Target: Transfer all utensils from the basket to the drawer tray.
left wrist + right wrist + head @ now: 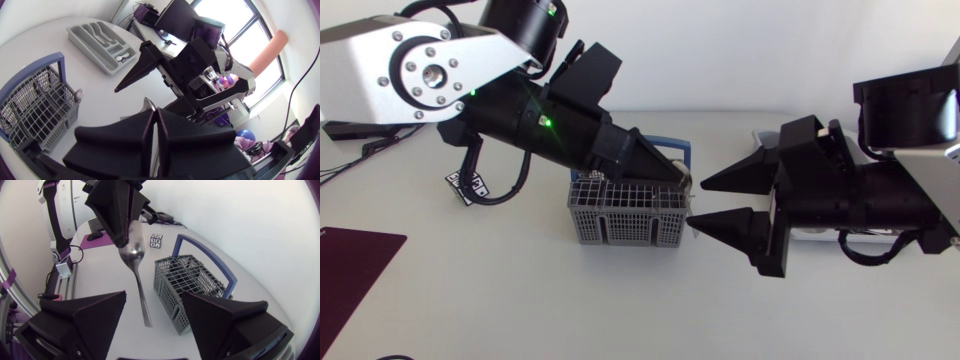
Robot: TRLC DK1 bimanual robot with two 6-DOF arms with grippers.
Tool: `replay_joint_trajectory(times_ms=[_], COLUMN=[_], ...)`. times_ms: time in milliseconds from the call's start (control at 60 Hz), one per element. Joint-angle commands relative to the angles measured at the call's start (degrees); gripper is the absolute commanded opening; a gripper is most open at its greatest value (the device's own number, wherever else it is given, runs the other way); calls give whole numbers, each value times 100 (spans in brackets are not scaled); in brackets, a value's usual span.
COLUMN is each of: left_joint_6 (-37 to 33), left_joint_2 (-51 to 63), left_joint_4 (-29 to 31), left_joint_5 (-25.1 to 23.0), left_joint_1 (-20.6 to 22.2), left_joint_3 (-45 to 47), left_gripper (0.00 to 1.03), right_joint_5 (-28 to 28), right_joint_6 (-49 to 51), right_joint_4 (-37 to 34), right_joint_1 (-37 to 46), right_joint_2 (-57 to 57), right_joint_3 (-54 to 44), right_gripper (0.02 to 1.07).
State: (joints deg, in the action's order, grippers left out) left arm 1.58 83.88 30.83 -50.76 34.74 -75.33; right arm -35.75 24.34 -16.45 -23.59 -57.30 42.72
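Observation:
The metal spoon should be grabbed next by its handle with my right gripper. The metal spoon's bowl then stays free to settle into the drawer tray.
A grey wire basket (pixel 628 215) with a blue handle stands mid-table; in the right wrist view the basket (pixel 187 282) looks empty. My left gripper (pixel 682 180) hangs over its right end, shut on the bowl of a metal spoon (pixel 135 250), whose handle points down. My right gripper (pixel 154 294) is open, with one finger on each side of the spoon's handle and neither touching it. The grey drawer tray (pixel 102 42) lies behind the right arm with a few utensils in it. In the head view that arm mostly hides it.
A dark red mat (pixel 355 270) lies at the front left corner. A small black-and-white marker cube (pixel 156 241) sits left of the basket, near cables (pixel 350 160) at the table's left edge.

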Motion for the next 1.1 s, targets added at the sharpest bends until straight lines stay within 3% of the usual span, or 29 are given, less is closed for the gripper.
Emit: replay_joint_trajectory(times_ms=[0,200,333,617,750,783,1000,1083], left_joint_6=[-150,-150,-150,-150,-150,-150,-88,61], left_joint_2=[111,120,129,129,129,129,41,-20], left_joint_4=[72,72,81,90,81,81,-51,-226], left_joint_5=[-118,-171,-197,-215,-224,-224,-224,-206], left_joint_1=[50,68,59,59,50,41,-82,-169], left_joint_3=[150,177,177,185,168,168,-26,-184], left_gripper=[4,3,4,4,4,7,51,59], right_joint_5=[24,156,200,279,279,279,288,305], right_joint_6=[133,133,124,124,97,97,133,194], right_joint_4=[98,221,265,282,212,186,-52,-157], right_joint_1=[-93,-295,-374,-471,-462,-471,-471,-444], right_joint_2=[105,96,43,8,8,8,26,8], right_joint_3=[-167,-203,-203,-229,-238,-229,-238,-255], right_gripper=[66,47,46,9,7,7,7,7])
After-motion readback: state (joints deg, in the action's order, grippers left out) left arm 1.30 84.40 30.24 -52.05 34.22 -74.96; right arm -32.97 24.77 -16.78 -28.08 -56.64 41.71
